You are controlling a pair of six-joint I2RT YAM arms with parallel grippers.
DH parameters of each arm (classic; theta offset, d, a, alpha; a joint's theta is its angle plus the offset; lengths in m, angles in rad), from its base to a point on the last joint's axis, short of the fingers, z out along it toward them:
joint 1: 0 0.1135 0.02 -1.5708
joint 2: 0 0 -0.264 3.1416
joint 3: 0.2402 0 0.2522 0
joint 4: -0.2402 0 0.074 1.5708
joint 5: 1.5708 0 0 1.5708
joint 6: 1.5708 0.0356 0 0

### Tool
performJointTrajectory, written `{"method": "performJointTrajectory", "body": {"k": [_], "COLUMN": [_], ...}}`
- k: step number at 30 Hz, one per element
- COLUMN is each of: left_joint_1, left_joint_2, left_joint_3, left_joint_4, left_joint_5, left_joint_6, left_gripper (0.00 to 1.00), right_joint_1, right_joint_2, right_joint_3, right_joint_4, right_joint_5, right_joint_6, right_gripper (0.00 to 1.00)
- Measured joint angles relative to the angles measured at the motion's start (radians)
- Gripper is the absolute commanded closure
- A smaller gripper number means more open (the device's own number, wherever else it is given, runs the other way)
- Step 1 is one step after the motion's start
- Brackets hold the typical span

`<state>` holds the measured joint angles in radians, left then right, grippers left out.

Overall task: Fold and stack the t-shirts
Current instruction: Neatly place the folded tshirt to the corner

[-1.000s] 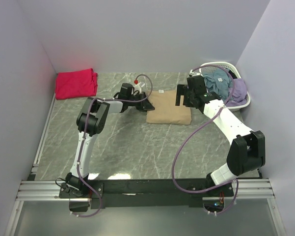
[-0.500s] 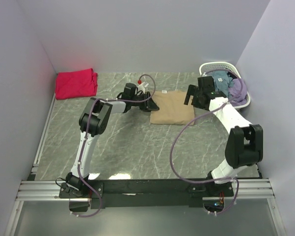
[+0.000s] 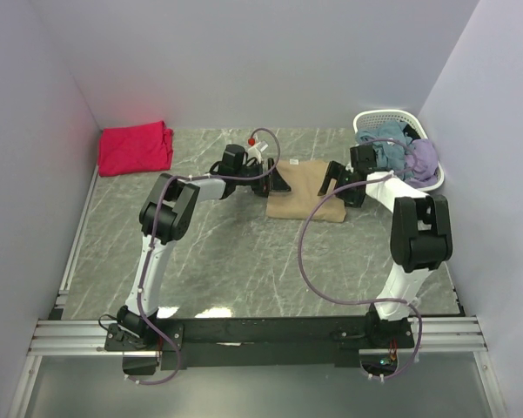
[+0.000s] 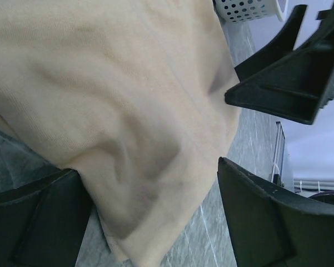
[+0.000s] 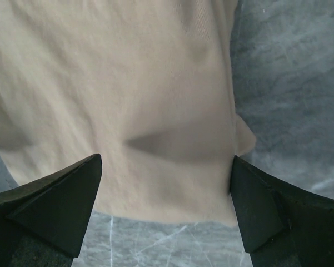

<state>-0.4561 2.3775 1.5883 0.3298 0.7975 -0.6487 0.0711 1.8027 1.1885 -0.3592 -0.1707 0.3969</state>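
The folded tan t-shirt needs to be stacked on top, so my left gripper should next pick it up by its edge nearest the red-pink t-shirt.
The tan t-shirt (image 3: 303, 190) lies folded flat on the marble table, mid-back. My left gripper (image 3: 275, 181) sits low at its left edge, jaws open; in the left wrist view the tan t-shirt (image 4: 122, 100) spreads loosely between the wide fingers of my left gripper (image 4: 155, 219), not pinched. My right gripper (image 3: 337, 185) is low at the shirt's right edge, open. In the right wrist view the tan t-shirt's hem (image 5: 133, 94) lies between the spread fingers of my right gripper (image 5: 165, 210). The red-pink t-shirt (image 3: 136, 147) lies folded in the back left corner.
A white lattice basket (image 3: 432, 179) with blue and purple clothes stands at the back right, close behind my right arm; its rim (image 4: 250, 10) shows in the left wrist view. Grey walls enclose the table on three sides.
My left gripper has opened and let go of the tan t-shirt's left edge. My right arm dropped from above down to the shirt's right edge. The shirt now lies flatter and shifted slightly right.
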Motion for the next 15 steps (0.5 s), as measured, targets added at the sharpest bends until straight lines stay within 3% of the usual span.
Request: {"method": "performJointTrajectory", "body": {"k": [15], "left_joint_1": [-0.001], "left_joint_2": [0.012], "left_joint_3": [0.000], "left_joint_4": [0.039], "left_joint_5": [0.016], "left_joint_6": [-0.036], "left_gripper": [0.07], "right_joint_1": [-0.005], "right_joint_2": [0.087], "right_joint_3": [0.030], "right_joint_4": [0.042], "right_joint_5": [-0.053], "right_joint_6": [0.006], "right_gripper": [0.00]}}
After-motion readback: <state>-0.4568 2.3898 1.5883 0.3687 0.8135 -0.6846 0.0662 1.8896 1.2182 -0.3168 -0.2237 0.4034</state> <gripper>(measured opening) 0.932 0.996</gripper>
